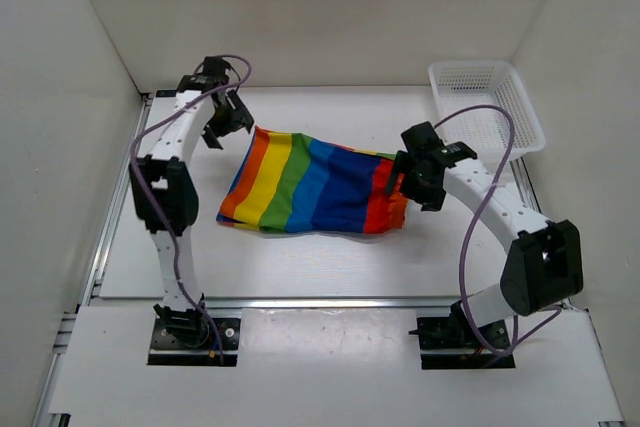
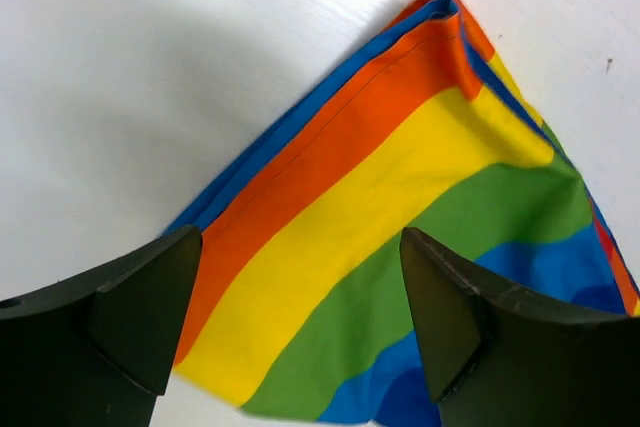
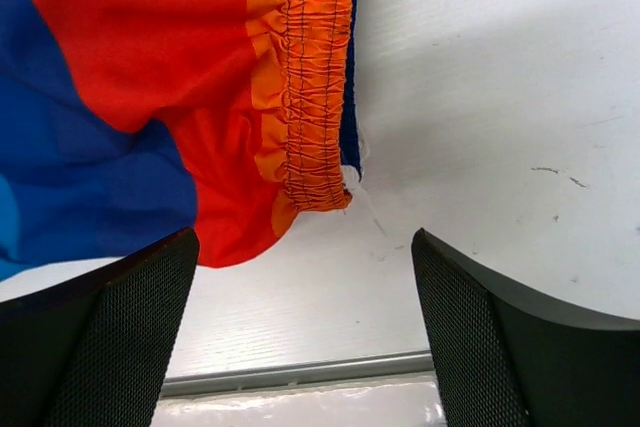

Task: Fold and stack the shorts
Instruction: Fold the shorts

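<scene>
My right gripper should next grab the shorts by the orange waistband's near corner, to lift and reposition that end for folding.
The rainbow-striped shorts lie flat and folded in half on the white table, orange edge at the left, red and orange waistband at the right. My left gripper is open and empty above the shorts' far left corner; the left wrist view shows the striped leg end between its fingers. My right gripper is open and empty at the waistband end; the right wrist view shows the gathered orange waistband just ahead of its fingers, with a thin white thread beside it.
A white mesh basket stands at the far right corner. White walls enclose the table. A metal rail runs along the table's near edge, also seen in the right wrist view.
</scene>
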